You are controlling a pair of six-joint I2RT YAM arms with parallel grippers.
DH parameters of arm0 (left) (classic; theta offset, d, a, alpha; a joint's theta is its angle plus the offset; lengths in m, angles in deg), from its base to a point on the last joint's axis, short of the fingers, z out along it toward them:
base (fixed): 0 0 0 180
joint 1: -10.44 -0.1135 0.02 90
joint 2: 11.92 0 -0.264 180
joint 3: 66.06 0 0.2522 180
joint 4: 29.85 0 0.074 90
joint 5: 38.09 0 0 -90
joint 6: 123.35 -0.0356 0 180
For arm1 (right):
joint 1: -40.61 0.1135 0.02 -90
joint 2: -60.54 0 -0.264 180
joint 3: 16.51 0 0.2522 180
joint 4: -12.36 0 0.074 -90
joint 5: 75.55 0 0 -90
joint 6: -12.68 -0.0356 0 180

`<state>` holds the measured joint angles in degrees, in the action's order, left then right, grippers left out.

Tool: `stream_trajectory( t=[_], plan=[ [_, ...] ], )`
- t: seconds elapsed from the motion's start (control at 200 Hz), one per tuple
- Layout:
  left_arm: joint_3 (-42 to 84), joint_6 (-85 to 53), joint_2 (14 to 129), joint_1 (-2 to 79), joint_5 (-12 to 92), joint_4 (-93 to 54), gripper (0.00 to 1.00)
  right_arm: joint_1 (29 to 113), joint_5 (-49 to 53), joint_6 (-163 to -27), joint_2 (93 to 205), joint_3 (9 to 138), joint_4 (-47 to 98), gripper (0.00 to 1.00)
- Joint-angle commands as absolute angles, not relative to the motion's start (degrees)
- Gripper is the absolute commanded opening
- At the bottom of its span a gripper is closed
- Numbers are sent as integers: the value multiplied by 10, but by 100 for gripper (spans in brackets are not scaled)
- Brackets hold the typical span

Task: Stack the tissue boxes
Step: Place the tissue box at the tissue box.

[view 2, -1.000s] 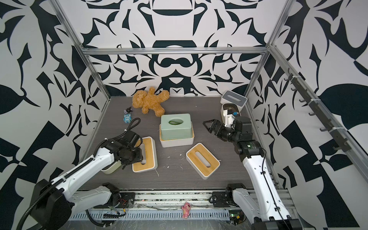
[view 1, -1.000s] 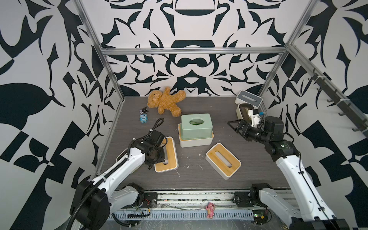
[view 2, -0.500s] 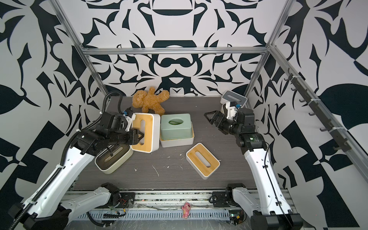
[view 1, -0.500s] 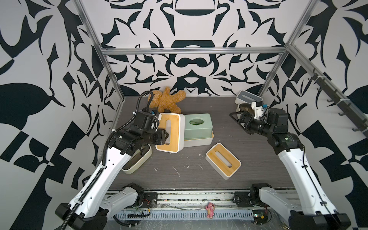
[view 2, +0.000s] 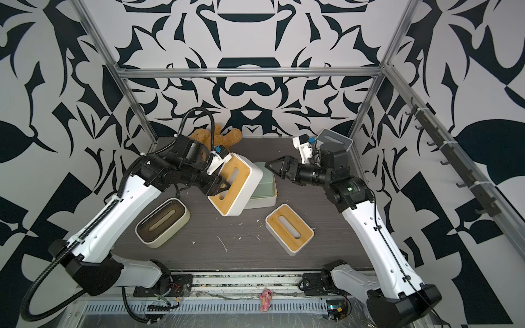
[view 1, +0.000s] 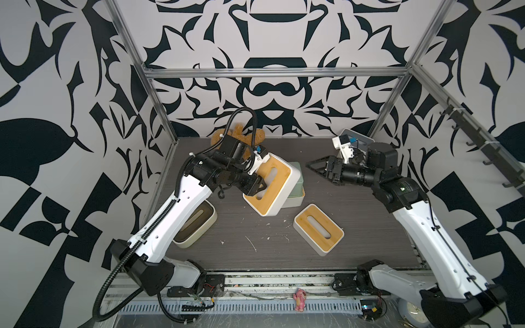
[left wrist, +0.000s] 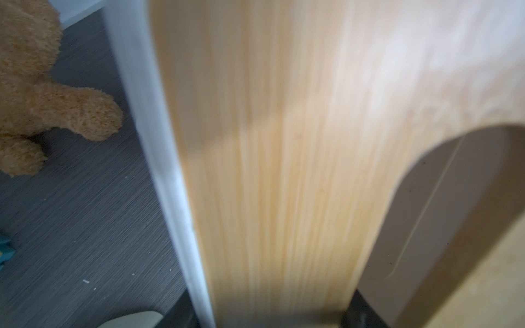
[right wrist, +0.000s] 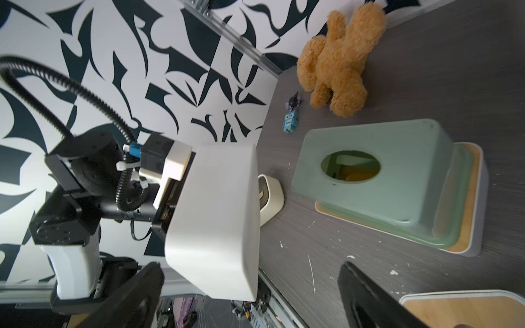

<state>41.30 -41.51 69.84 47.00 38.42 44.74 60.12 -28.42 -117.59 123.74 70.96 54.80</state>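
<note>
My right gripper needs to reach the tilted white tissue box and stack it on the green box, so it should grab the white box's free short end, lid to base.
My left gripper (view 1: 258,186) (view 2: 220,187) is shut on a white tissue box with a bamboo lid (view 1: 270,190) (view 2: 234,181). It pinches the lid strip beside the slot and holds the box in the air, tilted. The lid (left wrist: 270,142) fills the left wrist view. This box overlaps the left side of a sage green box (view 1: 295,184) (right wrist: 397,204), which sits on another white bamboo-lid box (view 2: 262,203) (right wrist: 477,198). My right gripper (view 1: 315,170) (view 2: 272,170) (right wrist: 250,265) hangs open to the right of that stack, holding nothing.
A third bamboo-lid box (view 1: 318,230) (view 2: 289,228) lies front right. A rounded cream box with a dark lid (view 1: 199,224) (view 2: 163,223) lies front left under my left arm. A grey-lid box (view 2: 335,140) stands in the back right corner. A teddy bear (right wrist: 338,62) and a small blue toy (right wrist: 290,122) lie at the back.
My left arm has lifted the bamboo-lid box off the front-left table and carried it back and right to the green box. The right gripper has drifted slightly back, still open.
</note>
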Motion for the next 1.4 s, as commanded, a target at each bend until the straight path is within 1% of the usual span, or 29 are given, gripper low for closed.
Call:
stream_trajectory(
  t=[0.0, 0.105, 0.205, 0.405, 0.485, 0.56, 0.83, 1.125, 1.275, 1.395],
  plan=[
    [448, -462, 714, 489, 369, 482, 38, 627, -286, -1152, 1246, 742, 553, 100],
    [451, -477, 721, 504, 378, 481, 38, 649, -282, -1141, 1261, 749, 563, 99],
    [450, -489, 717, 509, 371, 479, 39, 666, -261, -1125, 1274, 755, 592, 97],
    [449, -507, 708, 513, 371, 481, 39, 689, -243, -1119, 1285, 748, 603, 93],
    [449, -512, 703, 514, 374, 481, 39, 694, -244, -1127, 1286, 742, 594, 88],
    [449, -515, 703, 515, 385, 481, 39, 697, -246, -1131, 1287, 740, 593, 82],
    [450, -521, 700, 515, 398, 474, 40, 698, -255, -1142, 1285, 730, 608, 62],
    [447, -522, 703, 516, 402, 466, 41, 699, -276, -1168, 1281, 710, 582, 51],
    [443, -525, 706, 516, 406, 464, 42, 700, -285, -1167, 1280, 708, 575, 37],
    [442, -526, 712, 516, 417, 463, 46, 701, -287, -1162, 1276, 709, 573, 28]
  ],
)
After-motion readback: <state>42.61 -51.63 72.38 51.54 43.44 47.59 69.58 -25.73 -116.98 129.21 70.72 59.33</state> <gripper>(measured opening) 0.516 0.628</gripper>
